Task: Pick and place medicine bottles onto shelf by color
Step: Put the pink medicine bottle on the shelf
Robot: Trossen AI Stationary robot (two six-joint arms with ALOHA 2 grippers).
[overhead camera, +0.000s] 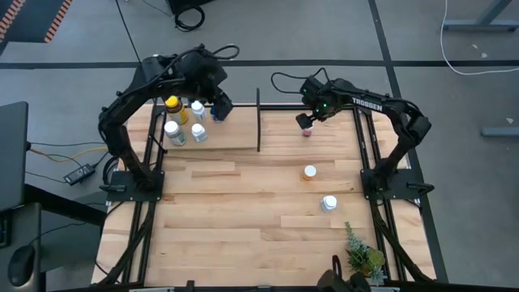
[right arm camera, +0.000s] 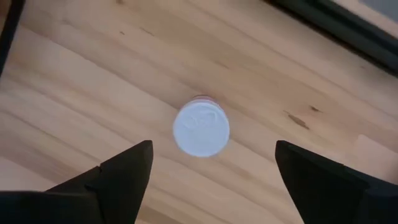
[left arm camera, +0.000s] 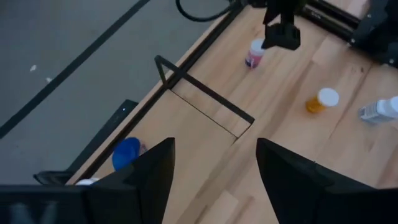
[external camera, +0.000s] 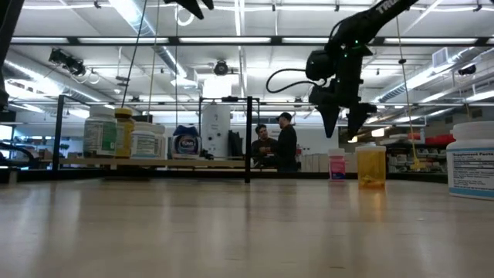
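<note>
The pink bottle's white top is below my right gripper's fingers, so they would miss if I closed now. My right gripper needs to go lower before it closes on the bottle.
The shelf (overhead camera: 235, 144) runs along the table's far edge, ending at a black frame with open tabletop to its right. Its left bay holds several medicine bottles: a yellow-capped amber one (overhead camera: 172, 104), white ones (overhead camera: 172, 132) and a blue one (left arm camera: 126, 152). My left gripper (overhead camera: 220, 108) hangs open and high above that bay's right end, holding nothing. A small pink bottle with a white top (right arm camera: 201, 129) stands upright on the tabletop, right of the shelf. My right gripper (overhead camera: 305, 121) is open just above it, fingers pointing down on either side, clear of it (external camera: 347, 116).
An orange bottle (overhead camera: 310, 172) and a white bottle (overhead camera: 328, 203) stand on the open tabletop to the right of centre. A small green plant (overhead camera: 361, 255) sits at the near right corner. People stand in the room beyond the table (external camera: 274, 147).
</note>
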